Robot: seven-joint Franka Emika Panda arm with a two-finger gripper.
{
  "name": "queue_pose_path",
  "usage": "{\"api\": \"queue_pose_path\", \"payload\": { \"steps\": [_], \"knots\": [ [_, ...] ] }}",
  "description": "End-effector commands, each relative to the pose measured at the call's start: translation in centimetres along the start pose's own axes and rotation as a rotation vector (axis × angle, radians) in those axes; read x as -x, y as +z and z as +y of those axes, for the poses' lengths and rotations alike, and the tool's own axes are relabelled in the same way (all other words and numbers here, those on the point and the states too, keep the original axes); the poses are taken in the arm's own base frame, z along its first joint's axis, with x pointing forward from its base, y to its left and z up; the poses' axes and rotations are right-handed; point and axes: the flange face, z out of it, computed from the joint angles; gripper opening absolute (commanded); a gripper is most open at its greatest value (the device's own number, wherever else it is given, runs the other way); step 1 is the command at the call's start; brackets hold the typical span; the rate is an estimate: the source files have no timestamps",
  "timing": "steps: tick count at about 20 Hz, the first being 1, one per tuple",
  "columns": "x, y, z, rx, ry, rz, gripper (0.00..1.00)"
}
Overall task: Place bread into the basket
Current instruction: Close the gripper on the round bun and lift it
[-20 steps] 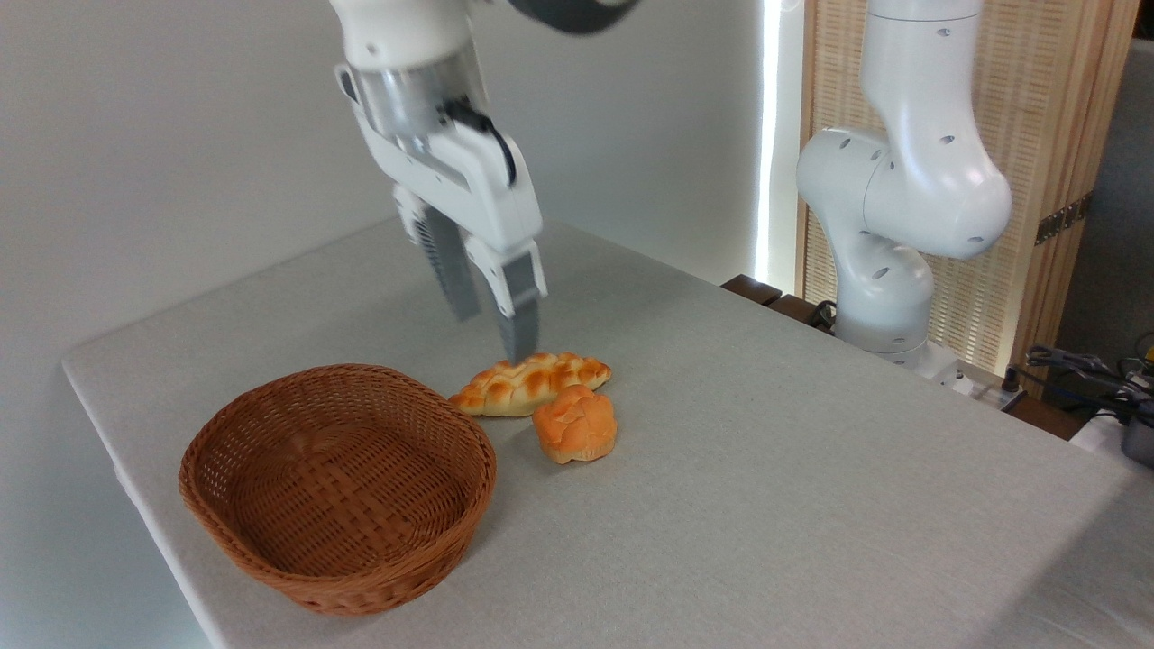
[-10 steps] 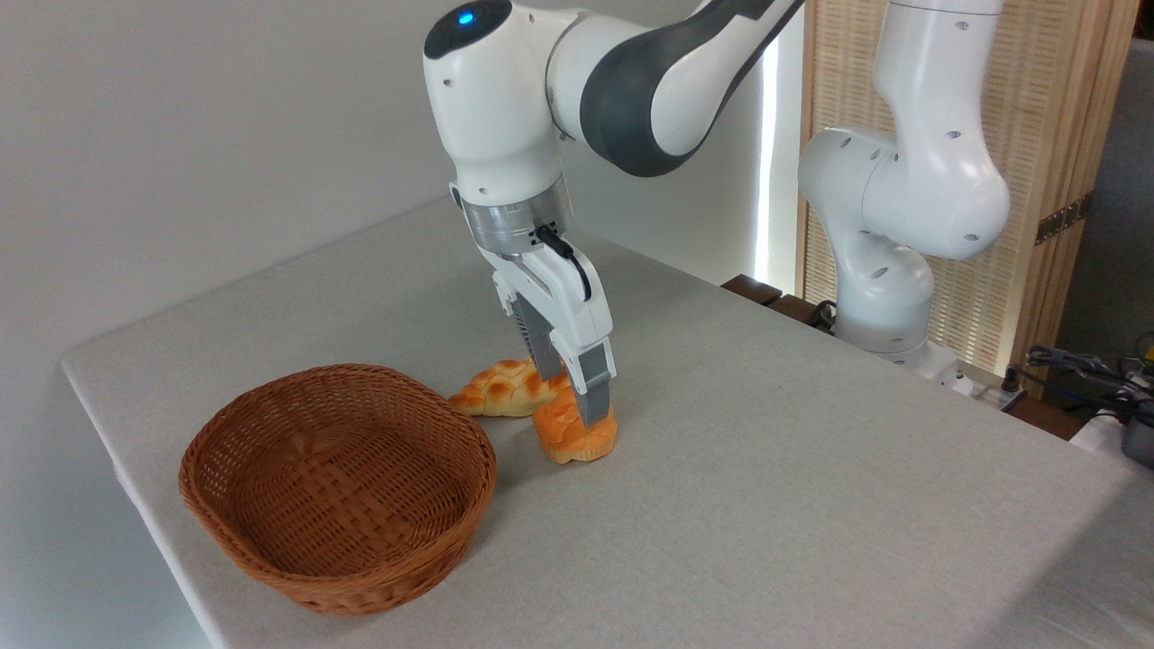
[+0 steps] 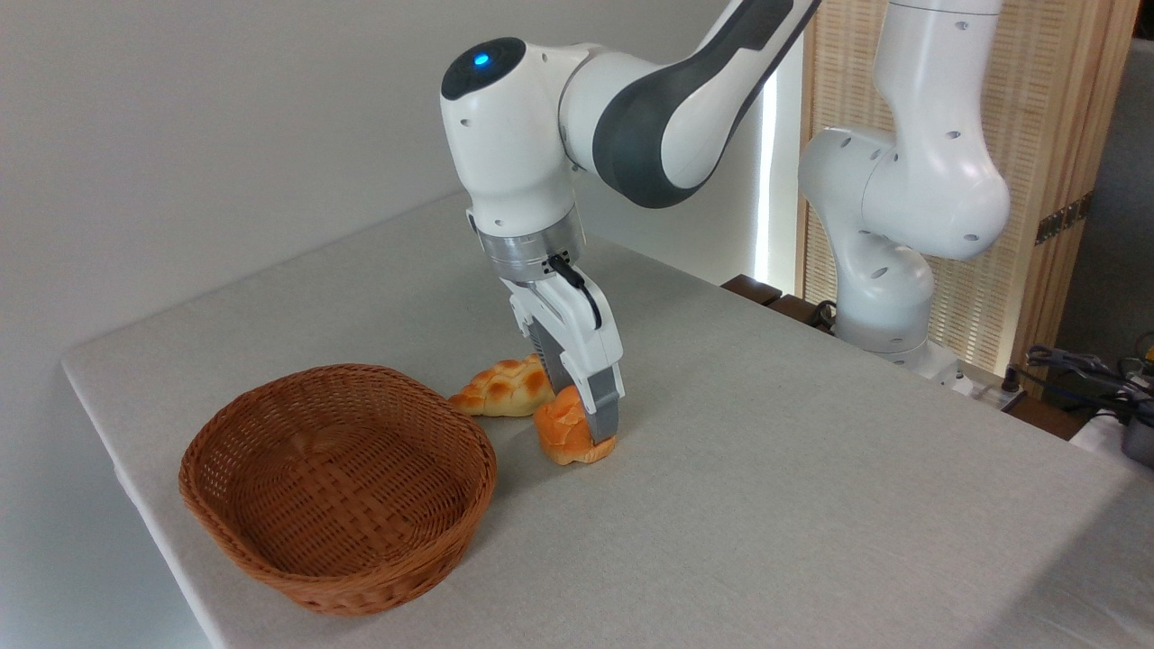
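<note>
I will put the bun into the basket, so my gripper will grab it by its puffy orange sides next.
The bread [image 3: 559, 433], a small round orange-golden bun, sits on the grey tablecloth just right of the basket [image 3: 361, 586], a shallow brown wicker oval with nothing in it. My gripper [image 3: 577, 416] has come down over the bun and stands open. Its near finger [image 3: 602, 406] covers the bun's right side. The other finger reaches down behind the bun, with its tip hidden. The bun rests on the table between the two fingers.
A longer braided golden loaf [image 3: 494, 389] lies right behind the bun, touching it or nearly so. The arm's white base [image 3: 888, 297] stands at the table's far right edge. Cables and gear [image 3: 1100, 379] sit off the table to the right.
The gripper dropped from above the braided loaf and shifted right, so that its fingers now straddle the bun. In the last half second it sank a little lower. Bun and loaf stayed put.
</note>
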Motion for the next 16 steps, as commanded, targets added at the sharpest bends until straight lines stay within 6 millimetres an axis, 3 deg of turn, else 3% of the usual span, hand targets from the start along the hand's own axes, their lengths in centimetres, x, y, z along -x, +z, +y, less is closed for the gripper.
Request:
{"api": "queue_pose_path", "payload": {
  "steps": [1,2,9,16],
  "knots": [
    [0.2,0.3,0.0,-0.01,0.03,-0.001,0.12],
    [0.2,0.2,0.0,-0.011,0.045,-0.001,0.08],
    [0.2,-0.3,0.1,-0.011,0.057,0.0,0.08],
    [0.0,-5.1,-0.5,0.005,0.075,-0.004,0.06]
  ]
}}
